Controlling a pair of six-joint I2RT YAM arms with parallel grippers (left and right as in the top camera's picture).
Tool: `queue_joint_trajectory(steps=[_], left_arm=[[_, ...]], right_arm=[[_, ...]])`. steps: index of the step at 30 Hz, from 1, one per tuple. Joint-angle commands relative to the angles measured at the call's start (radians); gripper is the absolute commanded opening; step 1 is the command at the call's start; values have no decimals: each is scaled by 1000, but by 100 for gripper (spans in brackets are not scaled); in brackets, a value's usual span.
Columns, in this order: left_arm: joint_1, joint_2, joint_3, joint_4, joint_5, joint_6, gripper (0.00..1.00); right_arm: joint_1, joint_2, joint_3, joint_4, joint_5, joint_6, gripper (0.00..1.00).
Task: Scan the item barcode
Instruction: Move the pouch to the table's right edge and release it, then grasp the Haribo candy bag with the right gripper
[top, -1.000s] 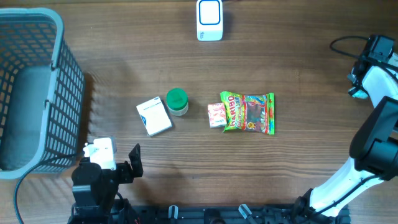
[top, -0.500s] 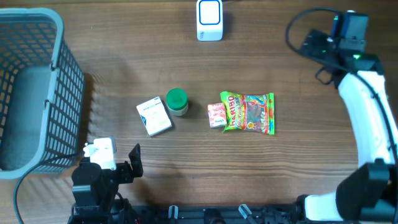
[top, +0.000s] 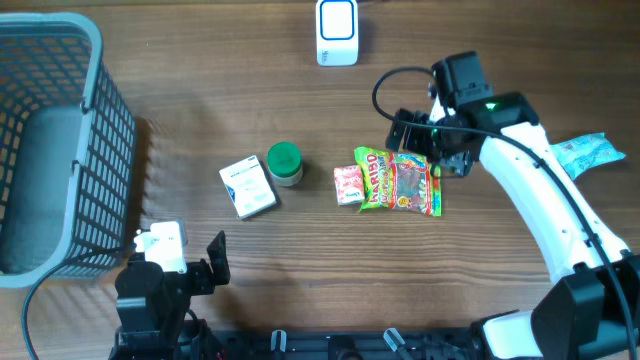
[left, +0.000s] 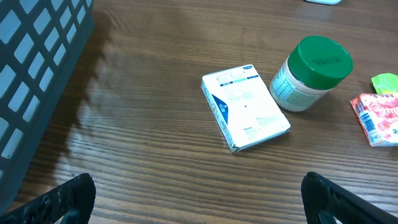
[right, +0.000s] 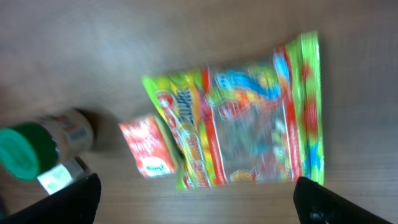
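Observation:
The candy bag needs to be gripped next by my right gripper across its middle (top: 400, 183) (right: 241, 121), so its bottom and ends stay free to scan its barcode.
Several items lie mid-table: a white box (top: 247, 188), a green-lidded jar (top: 284, 164), a small red packet (top: 347, 185) and a colourful candy bag (top: 402, 182). The white barcode scanner (top: 337, 32) stands at the far edge. My right gripper (top: 428, 147) hovers open over the bag's far right end, holding nothing. In the right wrist view the candy bag (right: 249, 118), red packet (right: 149, 146) and jar (right: 37, 143) lie ahead of the right gripper (right: 199, 199). My left gripper (left: 199, 202) rests open near the front edge, short of the box (left: 245, 107) and jar (left: 311, 73).
A grey mesh basket (top: 60, 140) fills the left side of the table. A pale blue packet (top: 585, 152) lies at the right, beside the right arm. The basket wall (left: 31, 74) shows at the left of the left wrist view.
The right arm swung from the far right edge in over the candy bag. The pale blue packet now shows on the table at the right. The left arm stayed still.

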Motion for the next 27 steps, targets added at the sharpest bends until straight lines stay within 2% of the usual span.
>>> queue_joint_trajectory(steps=[1, 5, 9, 16, 20, 24, 25, 27], left_arm=[[5, -3, -6, 2, 11, 5, 100], [5, -3, -6, 2, 11, 5, 100], [5, -3, -6, 2, 11, 5, 100], [5, -3, -6, 2, 11, 5, 100], [5, -3, -6, 2, 11, 5, 100], [5, -3, -6, 2, 11, 5, 100], [5, -3, -6, 2, 11, 5, 100], [5, -3, -6, 2, 11, 5, 100]], right_arm=[[11, 22, -104, 16, -48, 97, 100], [11, 24, -250, 103, -79, 95, 100], [11, 24, -270, 139, -79, 136, 100], [11, 29, -272, 172, -79, 799, 100], [11, 68, -272, 224, -87, 977, 100], [11, 190, -272, 320, -128, 1026, 100], [11, 211, -272, 328, -132, 1023, 97], [14, 259, -272, 330, -130, 1019, 60]])
